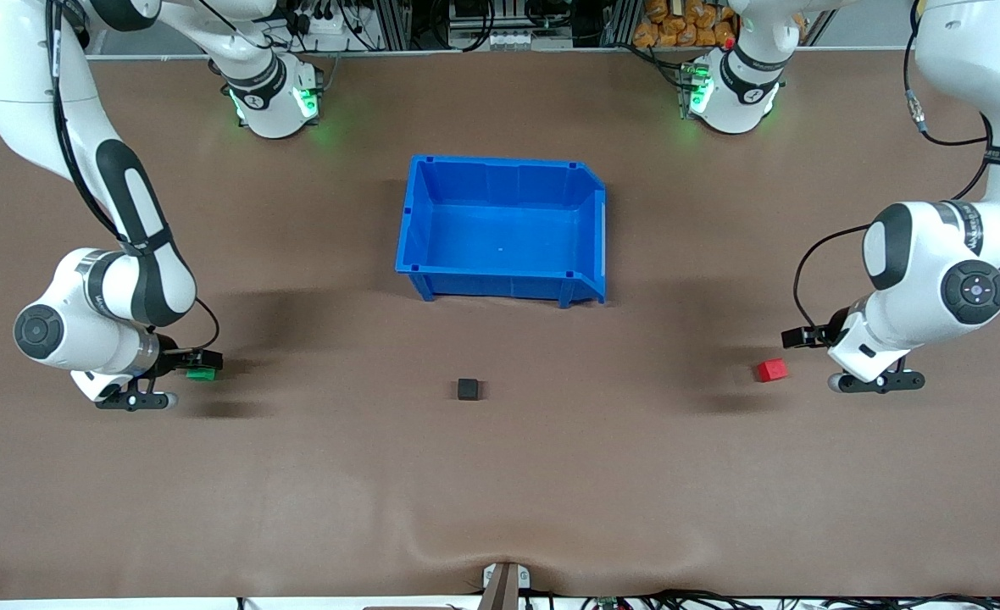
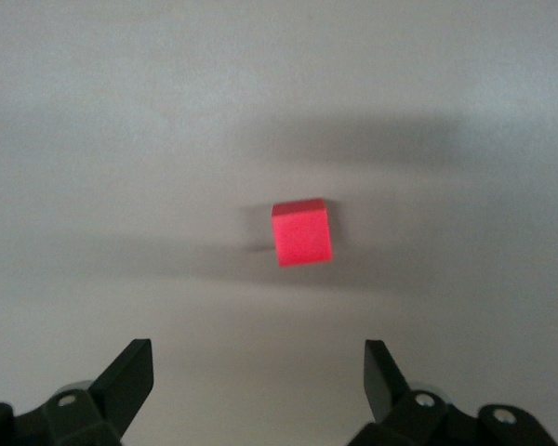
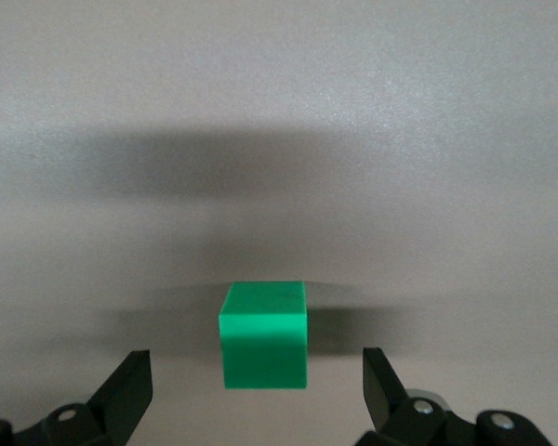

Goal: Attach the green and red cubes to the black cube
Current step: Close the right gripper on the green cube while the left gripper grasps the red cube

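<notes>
I should grab the red cube (image 1: 771, 370) by two opposite sides with my left gripper next, to attach it to the black cube (image 1: 468, 389).
The black cube (image 1: 468, 389) sits alone on the brown table, nearer to the front camera than the blue bin. The green cube (image 1: 203, 374) lies at the right arm's end of the table. My right gripper (image 1: 197, 364) is low over it and open; in the right wrist view the green cube (image 3: 263, 334) sits just ahead of the open gripper (image 3: 256, 381), untouched. The red cube (image 1: 771, 370) lies at the left arm's end. My left gripper (image 1: 798, 338) is open beside it; in the left wrist view the red cube (image 2: 302, 232) lies clear ahead of the gripper (image 2: 259, 372).
An empty blue bin (image 1: 415, 254) stands mid-table, closer to the robots' bases than the black cube. A small clamp (image 1: 504, 580) sits at the table's front edge.
</notes>
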Controlling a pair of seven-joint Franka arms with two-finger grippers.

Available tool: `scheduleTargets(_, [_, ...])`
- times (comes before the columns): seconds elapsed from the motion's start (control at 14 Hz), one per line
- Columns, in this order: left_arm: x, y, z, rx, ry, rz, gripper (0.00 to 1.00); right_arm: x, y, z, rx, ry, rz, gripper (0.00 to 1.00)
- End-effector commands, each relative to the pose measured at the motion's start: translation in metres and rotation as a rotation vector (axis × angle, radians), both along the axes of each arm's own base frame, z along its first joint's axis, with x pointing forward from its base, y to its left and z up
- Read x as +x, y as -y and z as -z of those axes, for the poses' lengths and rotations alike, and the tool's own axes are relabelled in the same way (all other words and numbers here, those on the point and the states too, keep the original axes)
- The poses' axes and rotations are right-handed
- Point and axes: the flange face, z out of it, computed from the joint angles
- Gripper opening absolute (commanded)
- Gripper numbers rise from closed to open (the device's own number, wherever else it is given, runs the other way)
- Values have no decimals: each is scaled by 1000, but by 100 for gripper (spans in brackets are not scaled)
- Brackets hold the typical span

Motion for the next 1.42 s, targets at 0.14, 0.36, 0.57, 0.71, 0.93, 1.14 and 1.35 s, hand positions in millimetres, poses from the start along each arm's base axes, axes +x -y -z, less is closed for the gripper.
scheduleTargets(0.14, [1,2,30,-13,42,-26,100,-2,7,12,-3,3,-8,100])
scheduleTargets(0.36, [6,12,48,-19,58,-85,92,-3,7,13,-4,-2,-10,41])
scheduleTargets(0.57, [9,17,56,-20,57,-98,83,-4,7,13,6,-9,-76,0])
scheduleTargets(0.71, [10,17,66,-21,59,-95,82,-2,4,9,4,-3,-87,0])
scheduleTargets(0.93, [12,14,80,-21,48,-98,79,12,-6,-9,6,38,-293,0])
scheduleTargets(1.14, [17,12,87,-24,50,-103,76,30,-21,-29,7,83,-433,0])
scheduleTargets(1.35, [21,12,90,-24,54,-103,75,44,-64,-53,15,109,-677,0])
